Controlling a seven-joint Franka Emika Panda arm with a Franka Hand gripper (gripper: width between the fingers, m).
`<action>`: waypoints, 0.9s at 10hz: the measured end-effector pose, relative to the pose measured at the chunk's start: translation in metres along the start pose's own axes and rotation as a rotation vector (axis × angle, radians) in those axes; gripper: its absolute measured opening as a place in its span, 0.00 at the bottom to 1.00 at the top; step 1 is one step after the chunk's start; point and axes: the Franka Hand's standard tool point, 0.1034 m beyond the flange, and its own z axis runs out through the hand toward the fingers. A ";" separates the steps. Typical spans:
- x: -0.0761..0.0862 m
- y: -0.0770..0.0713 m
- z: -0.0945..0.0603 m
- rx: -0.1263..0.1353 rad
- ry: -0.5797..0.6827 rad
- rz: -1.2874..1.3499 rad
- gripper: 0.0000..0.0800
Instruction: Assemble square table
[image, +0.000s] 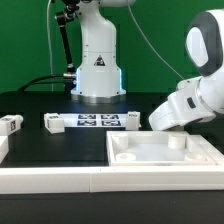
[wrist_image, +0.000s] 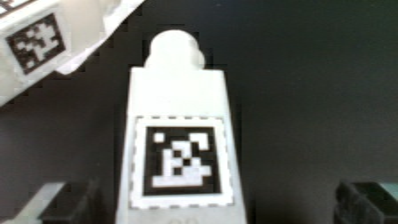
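My open fingers reach down on both sides of the tagged block leg, so it is now time to close my gripper on it.
The white square slab with its raised rim lies at the front on the exterior view's right. My gripper hangs low at the slab's far edge. In the wrist view a white block leg with a black-and-white tag and a rounded peg end lies lengthwise between my dark fingers. My gripper is open, with a gap showing on each side of the leg. A tagged white part shows at the corner of the wrist view. Other legs lie on the table.
The marker board lies in the middle of the black table, with a small tagged block at its end. A long white border wall runs along the front. The robot's base stands at the back.
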 end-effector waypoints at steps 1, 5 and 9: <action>0.001 0.000 0.000 0.000 0.006 0.000 0.81; 0.001 0.000 0.000 0.000 0.006 0.000 0.67; 0.001 0.002 -0.002 0.006 0.010 -0.004 0.36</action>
